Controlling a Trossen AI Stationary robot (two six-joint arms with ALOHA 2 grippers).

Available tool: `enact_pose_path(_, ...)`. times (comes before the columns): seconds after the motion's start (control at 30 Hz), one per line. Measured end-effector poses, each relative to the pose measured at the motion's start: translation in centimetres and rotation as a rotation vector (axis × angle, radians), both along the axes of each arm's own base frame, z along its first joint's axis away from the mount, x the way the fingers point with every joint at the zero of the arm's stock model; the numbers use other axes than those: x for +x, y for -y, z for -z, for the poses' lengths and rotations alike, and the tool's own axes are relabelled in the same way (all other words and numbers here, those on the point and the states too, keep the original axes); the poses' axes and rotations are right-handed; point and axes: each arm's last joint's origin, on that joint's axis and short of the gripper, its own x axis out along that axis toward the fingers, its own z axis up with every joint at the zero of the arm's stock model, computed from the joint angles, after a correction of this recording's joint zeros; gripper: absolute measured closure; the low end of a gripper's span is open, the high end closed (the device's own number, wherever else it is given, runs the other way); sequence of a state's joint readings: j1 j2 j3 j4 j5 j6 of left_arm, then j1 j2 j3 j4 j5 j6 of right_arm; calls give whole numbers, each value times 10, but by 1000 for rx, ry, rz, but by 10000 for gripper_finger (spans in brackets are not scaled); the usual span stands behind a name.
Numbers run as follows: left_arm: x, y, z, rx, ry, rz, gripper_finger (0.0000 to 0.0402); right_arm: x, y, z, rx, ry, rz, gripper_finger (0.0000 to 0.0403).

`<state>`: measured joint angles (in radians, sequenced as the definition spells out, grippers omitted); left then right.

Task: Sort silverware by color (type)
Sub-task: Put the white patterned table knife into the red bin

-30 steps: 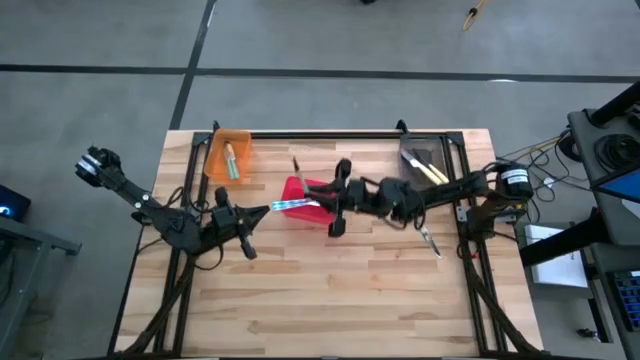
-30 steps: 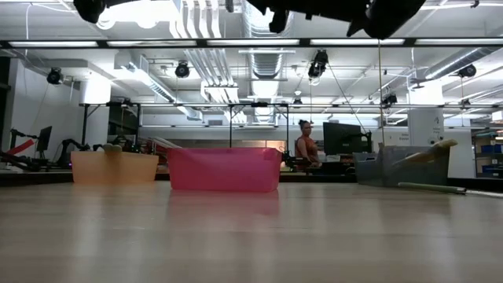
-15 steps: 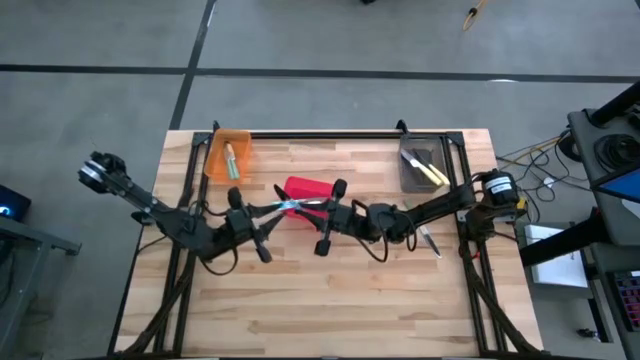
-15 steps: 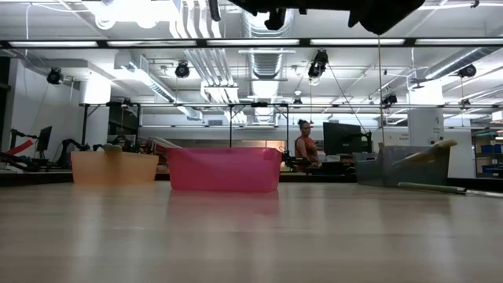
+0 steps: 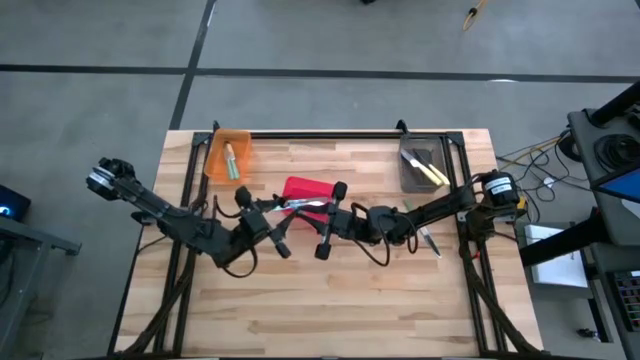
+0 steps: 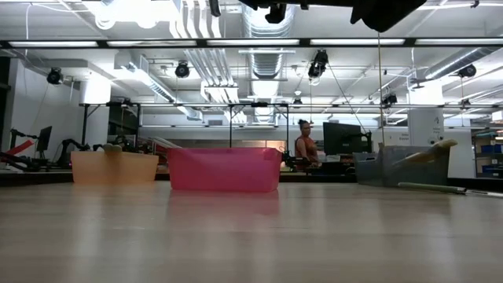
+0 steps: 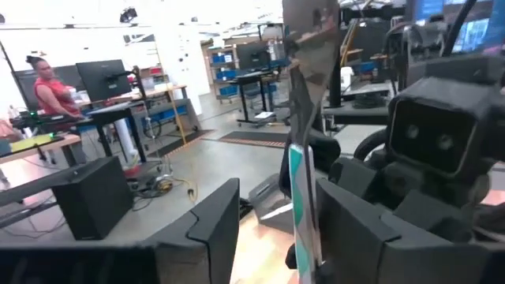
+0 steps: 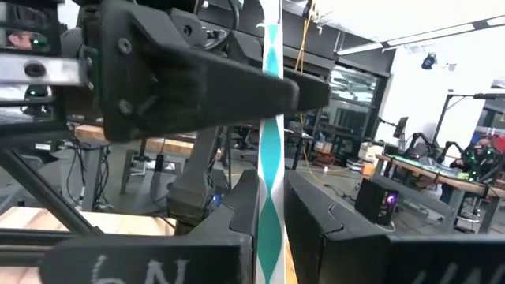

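Note:
My left gripper grabs the utensil by its light blue handle [image 7: 301, 205] next, to sort it by its color.
A piece of silverware with a light blue handle [image 5: 300, 206] hangs in the air above the red bin [image 5: 308, 188]. My right gripper [image 8: 271, 201] reaches in from the table's right and is shut on it. My left gripper [image 7: 272, 209] faces it from the left, open. Its fingers stand on either side of the utensil [image 7: 300, 189], which lies close by one finger; whether it touches that finger I cannot tell. In the high view the two grippers meet at mid-table, left [image 5: 278, 215] and right [image 5: 318, 213]. My right gripper pinches the utensil's light blue handle [image 8: 271, 177] between its two fingers. The fingers come in about level from the table's right. The utensil is lifted clear above the red bin and sticks out past the fingertips toward my left gripper.
The orange bin [image 5: 228, 155] at the far left holds green-handled pieces. The grey bin [image 5: 424, 166] at the far right holds yellow-handled ones. One more utensil [image 5: 429, 241] lies on the wood near the right edge. In the low view the three bins [image 6: 224, 169] stand in a row.
My left gripper has opened around the blue-handled utensil while sliding toward the table's right. My right gripper has drifted left and slightly toward the near edge, staying shut on the utensil, which stays above the red bin.

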<state>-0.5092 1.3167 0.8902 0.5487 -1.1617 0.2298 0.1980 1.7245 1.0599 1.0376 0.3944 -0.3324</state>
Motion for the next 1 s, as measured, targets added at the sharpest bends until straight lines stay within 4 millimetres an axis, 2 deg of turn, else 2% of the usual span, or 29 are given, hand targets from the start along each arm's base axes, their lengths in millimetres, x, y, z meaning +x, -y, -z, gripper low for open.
enact_pose_path(0.17,3,-1,3,-14,4,-13,297,0,0,0,13,-1,22,375)
enact_pose_path(0.37,3,0,3,-38,24,2,386,0,1,1,7,-8,29,375)
enact_pose_path(0.6,3,0,3,-40,24,1,392,0,1,1,-4,-17,31,369)
enact_pose_path(0.87,1,-2,2,-25,8,-25,394,1,1,4,53,-37,32,270)
enact_pose_path(1.0,-8,-4,-5,-21,1,-17,394,0,1,7,43,-92,60,241)
